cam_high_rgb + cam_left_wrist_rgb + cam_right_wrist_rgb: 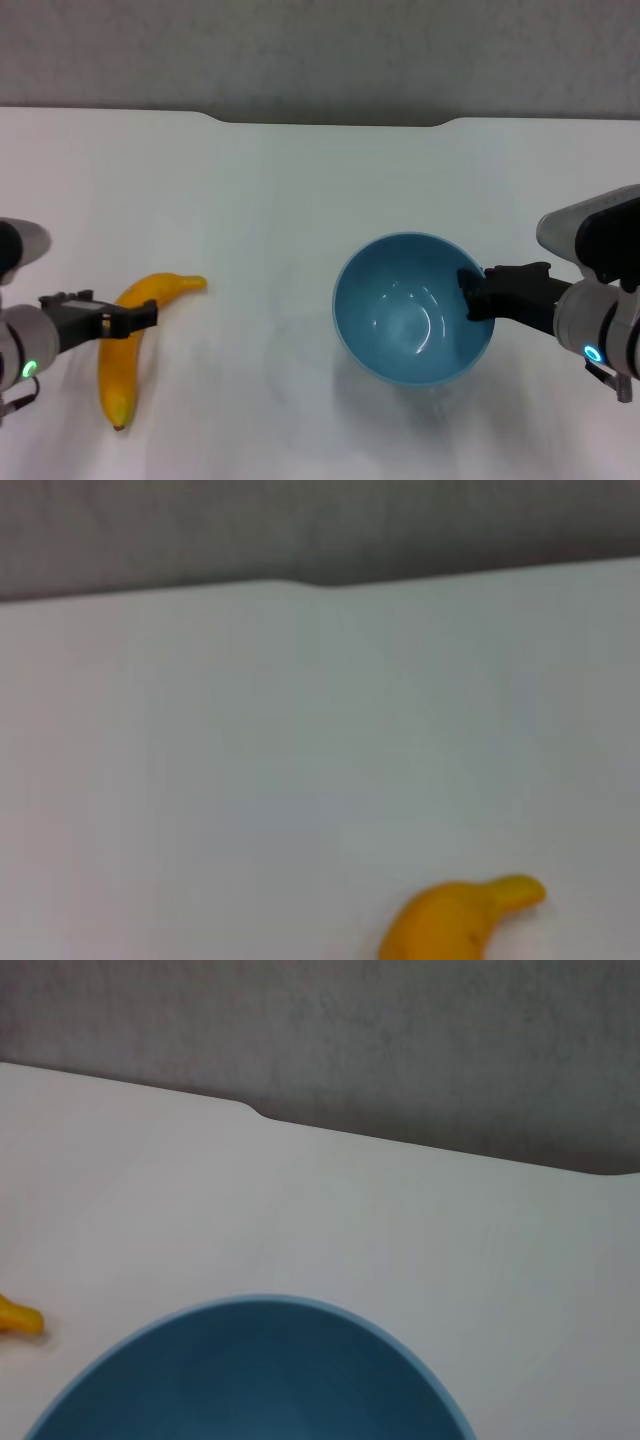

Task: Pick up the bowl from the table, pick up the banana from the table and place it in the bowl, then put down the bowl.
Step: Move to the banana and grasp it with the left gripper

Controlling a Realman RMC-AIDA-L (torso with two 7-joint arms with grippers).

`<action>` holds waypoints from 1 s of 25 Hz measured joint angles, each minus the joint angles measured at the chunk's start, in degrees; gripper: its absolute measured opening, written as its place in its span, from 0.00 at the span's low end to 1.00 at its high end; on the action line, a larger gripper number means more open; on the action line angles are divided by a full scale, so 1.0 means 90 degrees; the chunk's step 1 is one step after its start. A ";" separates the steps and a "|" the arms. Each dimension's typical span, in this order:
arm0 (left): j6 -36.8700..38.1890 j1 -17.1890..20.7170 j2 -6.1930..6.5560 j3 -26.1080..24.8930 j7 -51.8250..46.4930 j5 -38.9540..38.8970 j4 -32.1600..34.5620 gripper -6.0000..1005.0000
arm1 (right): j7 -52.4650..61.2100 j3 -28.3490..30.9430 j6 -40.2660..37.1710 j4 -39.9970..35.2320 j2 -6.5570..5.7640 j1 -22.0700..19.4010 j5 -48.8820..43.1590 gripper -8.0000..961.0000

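Note:
My left gripper's fingers are above the middle of the banana in the head view. My left gripper will go down first and then close on the banana.
The light-blue bowl (410, 320) is at the right of the table (280, 200), slightly tilted, with a shadow under it. My right gripper (472, 295) is shut on the bowl's right rim. The bowl's inside fills the near part of the right wrist view (250, 1380). The yellow-orange banana (125, 345) lies flat on the table at the left, stem end pointing towards the middle. My left gripper (145, 316) is at the banana's middle, reaching in from its left side. The banana's stem end shows in the left wrist view (470, 920) and in the right wrist view (18, 1317).
The white tabletop has a shallow notch in its far edge (335, 122), with a grey wall behind it. Bare table lies between the banana and the bowl (265, 320).

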 joint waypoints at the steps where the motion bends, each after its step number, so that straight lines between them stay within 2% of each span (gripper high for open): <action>1: 0.0024 -0.0056 -0.0003 0.0037 -0.0014 -0.0003 0.0110 0.91 | 0.0000 0.0000 -0.0001 0.0000 -0.0001 -0.0003 0.0000 0.05; 8: 0.0153 -0.0503 -0.0030 0.0126 -0.0140 -0.0025 0.0893 0.90 | -0.0003 -0.0014 -0.0018 0.0000 0.0000 -0.0005 0.0000 0.05; 16: 0.0874 -0.0475 -0.0030 0.0313 -0.0131 -0.0024 0.1154 0.89 | -0.0010 -0.0026 -0.0029 0.0000 -0.0001 -0.0012 0.0000 0.05; 25: 0.0858 -0.0629 -0.0035 0.0417 -0.0158 -0.0029 0.1483 0.87 | -0.0010 -0.0052 -0.0041 0.0000 -0.0001 -0.0001 0.0000 0.05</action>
